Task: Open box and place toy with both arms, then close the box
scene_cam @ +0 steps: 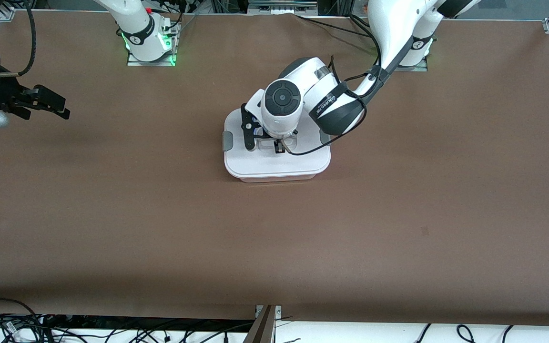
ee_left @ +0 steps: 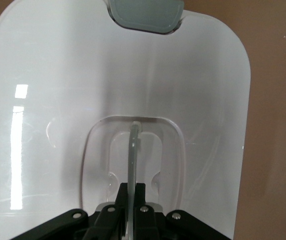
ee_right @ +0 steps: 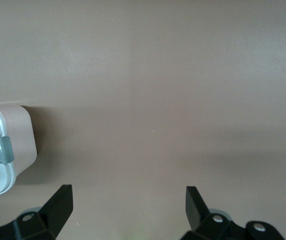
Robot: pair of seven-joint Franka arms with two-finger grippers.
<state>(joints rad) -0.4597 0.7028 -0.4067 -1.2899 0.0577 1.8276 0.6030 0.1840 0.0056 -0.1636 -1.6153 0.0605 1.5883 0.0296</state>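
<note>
The white lid sits on the pink tub's rim in the front view, so it is time for my left gripper to open now.
The box (scene_cam: 274,166) stands in the middle of the table with its white lid on, grey clips (scene_cam: 227,141) at its ends. My left gripper (scene_cam: 279,146) is down on the lid's centre. In the left wrist view it (ee_left: 133,186) is shut on the thin upright handle (ee_left: 134,145) in the lid's recess. My right gripper (scene_cam: 60,107) is open and empty over bare table at the right arm's end; it waits. The right wrist view shows its spread fingers (ee_right: 129,192) and a corner of the box (ee_right: 25,135) with one clip (ee_right: 3,150). The toy is out of view.
The brown table (scene_cam: 398,214) surrounds the box. The arm bases (scene_cam: 148,45) stand along the edge farthest from the front camera. Cables (scene_cam: 17,324) hang past the nearest edge.
</note>
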